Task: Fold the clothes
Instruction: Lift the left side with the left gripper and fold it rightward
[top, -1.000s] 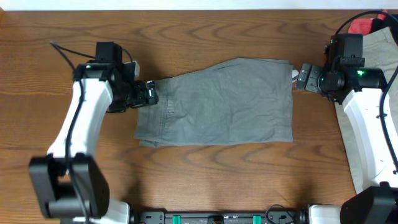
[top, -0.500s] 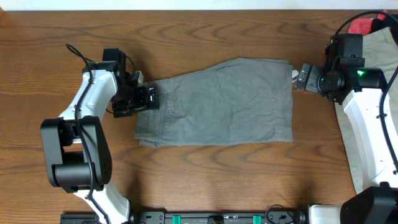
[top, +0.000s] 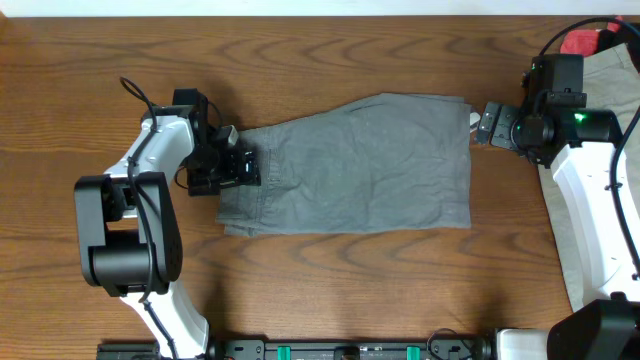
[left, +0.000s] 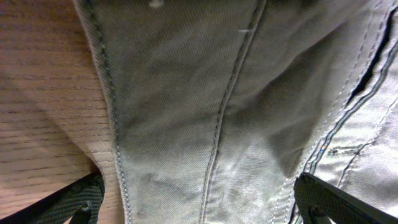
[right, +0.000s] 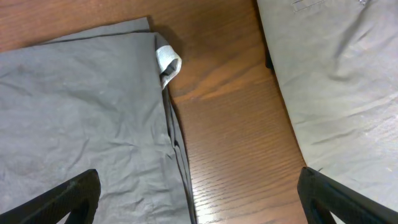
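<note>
My left gripper is next to pick up the grey shorts (top: 360, 165) to fold one end over the rest of the shorts. It should pick them up by the seamed end (top: 238, 191) opposite the white label, the end to be folded over.
The grey shorts (top: 360, 165) lie folded flat in the middle of the table. My left gripper (top: 245, 167) is open at their left edge. In the left wrist view its fingers (left: 199, 205) stand wide apart either side of the seamed grey cloth (left: 217, 112). My right gripper (top: 484, 122) is open and empty just off the shorts' right edge. In the right wrist view it (right: 199, 199) spans that edge (right: 81, 112) and bare wood. The beige shorts (top: 625, 70) lie at the table's right edge under the right arm, and also show in the right wrist view (right: 336, 81).
A red object (top: 580, 42) sits at the far right corner behind the right arm. A white label (right: 166, 62) sticks out at the grey shorts' upper right corner. The wooden table (top: 330, 280) shows bare in front of the shorts.
My left arm has swung in, and its gripper has moved down onto the grey shorts' left edge. The right arm and the shorts have not moved.
</note>
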